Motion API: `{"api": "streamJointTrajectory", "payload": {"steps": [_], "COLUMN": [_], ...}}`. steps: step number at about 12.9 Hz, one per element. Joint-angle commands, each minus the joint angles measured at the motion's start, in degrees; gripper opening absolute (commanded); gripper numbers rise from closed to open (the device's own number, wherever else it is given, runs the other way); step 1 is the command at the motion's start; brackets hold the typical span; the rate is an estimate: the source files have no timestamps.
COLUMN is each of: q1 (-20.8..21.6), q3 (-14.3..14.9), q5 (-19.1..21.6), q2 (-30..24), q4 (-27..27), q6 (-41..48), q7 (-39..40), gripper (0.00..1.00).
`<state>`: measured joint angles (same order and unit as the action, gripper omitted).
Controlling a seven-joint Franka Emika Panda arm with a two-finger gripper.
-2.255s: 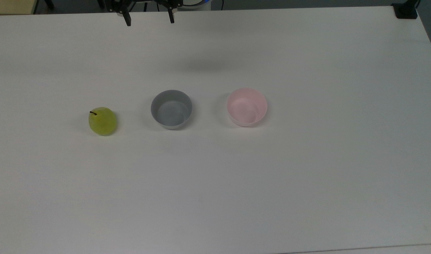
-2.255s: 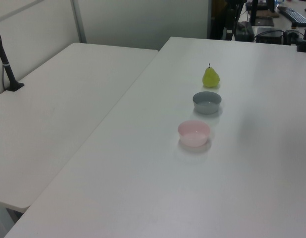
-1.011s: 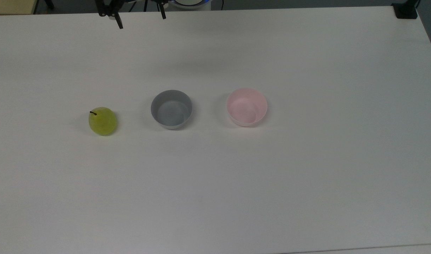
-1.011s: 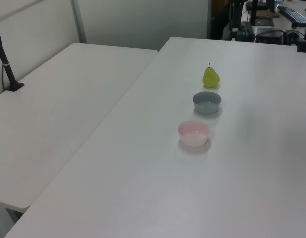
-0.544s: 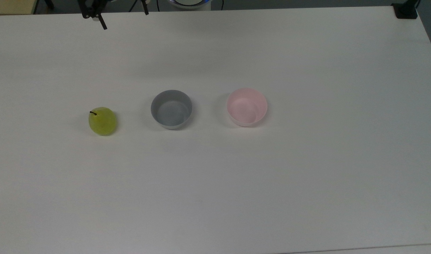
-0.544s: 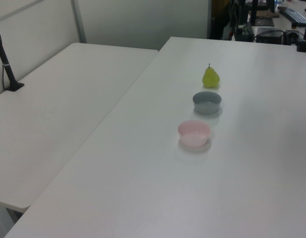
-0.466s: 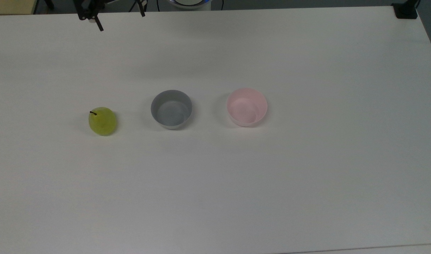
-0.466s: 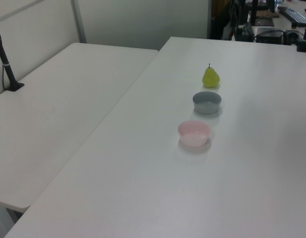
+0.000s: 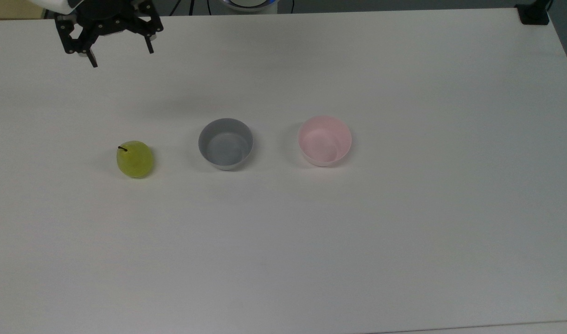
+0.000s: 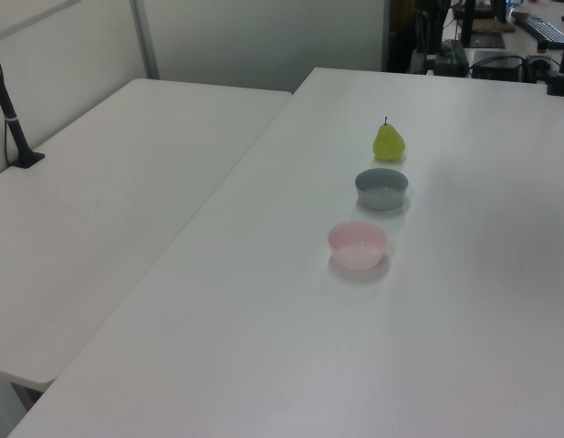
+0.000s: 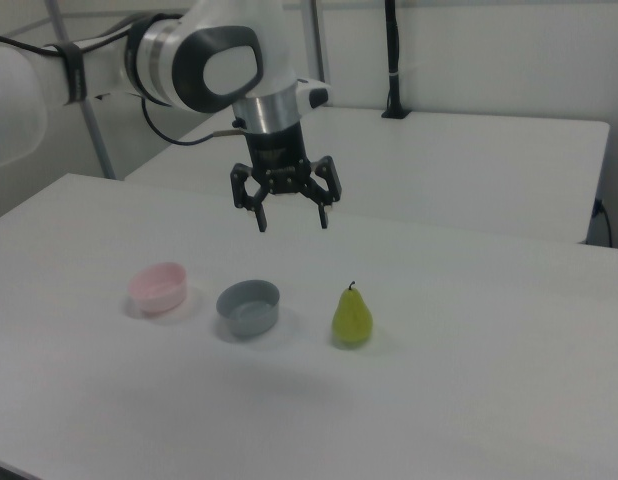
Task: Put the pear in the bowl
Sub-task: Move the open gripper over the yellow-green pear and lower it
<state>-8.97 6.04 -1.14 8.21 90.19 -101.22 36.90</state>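
Observation:
My gripper grabs the yellow-green pear by its narrow upper part (image 10: pixel 387 134) next, to put it in the pale pink bowl (image 10: pixel 358 245).
The yellow-green pear (image 9: pixel 135 159) (image 10: pixel 388 142) (image 11: pixel 352 317) stands upright on the white table, dark stem up. The pale pink bowl (image 9: pixel 325 140) (image 10: pixel 358 245) (image 11: pixel 158 287) is empty, two places away with a grey bowl between. My gripper (image 9: pixel 122 54) (image 11: pixel 292 222) hangs open well above the table, fingers pointing down, nothing between them. In the right view it is above and slightly left of the pear; in the top view it sits near the top left edge.
An empty grey bowl (image 9: pixel 226 143) (image 10: pixel 381 187) (image 11: pixel 248 305) sits between pear and pink bowl. A second white table (image 10: pixel 99 201) adjoins on the left view's left. A black post base (image 9: pixel 534 14) stands at the top view's top right corner.
The gripper has moved toward the top view's left and come further into that view, now closer to above the pear. Its fingers stay open. Pear and bowls have not moved.

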Motion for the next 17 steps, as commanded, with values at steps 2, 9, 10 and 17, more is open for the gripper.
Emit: {"api": "streamJointTrajectory", "payload": {"steps": [2,9,10,17], "q1": [0.35,0.27,0.35,0.44], "q3": [1.52,2.13,2.13,2.13], "q5": [-0.35,0.09,0.96,2.37], "q2": [5.93,15.25,16.39,20.53], "q4": [-0.63,-0.46,-0.46,1.38], "q6": [-5.99,-15.84,-17.25,-24.37], "q7": [-4.72,-6.14,-6.14,-8.26], "gripper": [1.00,1.00,1.00,0.31]}}
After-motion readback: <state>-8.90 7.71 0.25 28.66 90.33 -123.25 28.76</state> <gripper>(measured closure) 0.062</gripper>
